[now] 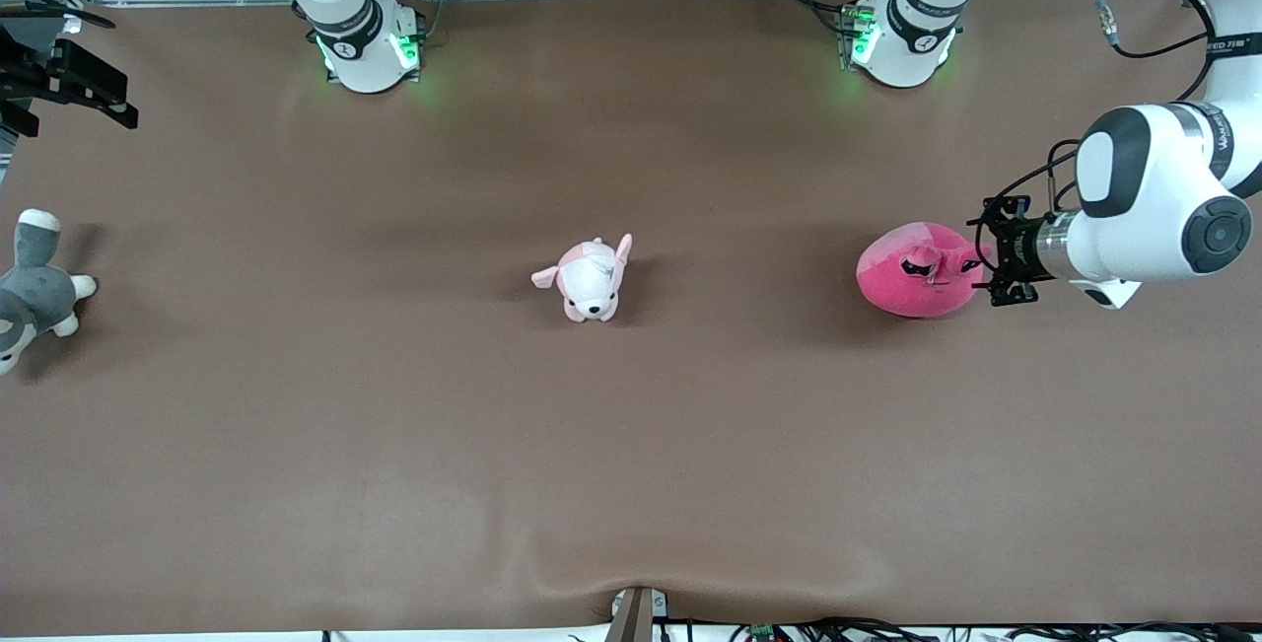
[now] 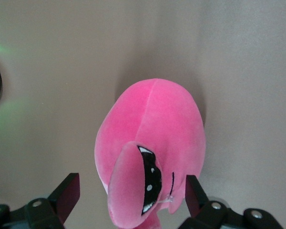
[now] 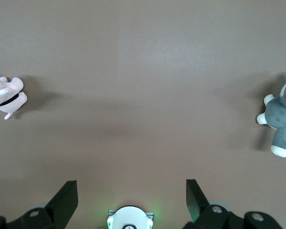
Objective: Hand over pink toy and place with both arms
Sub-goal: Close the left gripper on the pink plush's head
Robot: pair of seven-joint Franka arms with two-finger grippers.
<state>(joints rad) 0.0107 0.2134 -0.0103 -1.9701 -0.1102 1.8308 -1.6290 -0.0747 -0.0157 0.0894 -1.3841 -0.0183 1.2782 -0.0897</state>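
Observation:
The left gripper next needs to grab the pink toy (image 2: 150, 114) by the flap (image 2: 126, 186) beside its black eye, so that it can hand the toy over to the robot's other arm.
The pink toy (image 1: 917, 272) lies on the brown table toward the left arm's end, its black half-lidded eyes facing the left gripper. My left gripper (image 1: 988, 263) is low at the toy's face end. In the left wrist view the toy (image 2: 152, 124) fills the middle, and the left gripper (image 2: 132, 191) is open with one finger on each side of the toy's face, not pressing it. My right gripper (image 1: 89, 90) waits high over the table's edge at the right arm's end; in the right wrist view it (image 3: 132, 191) is open and empty.
A small pale pink-and-white puppy plush (image 1: 590, 279) sits mid-table and shows in the right wrist view (image 3: 5, 93). A grey-and-white plush animal (image 1: 35, 292) lies at the right arm's end and also shows in the right wrist view (image 3: 281, 114).

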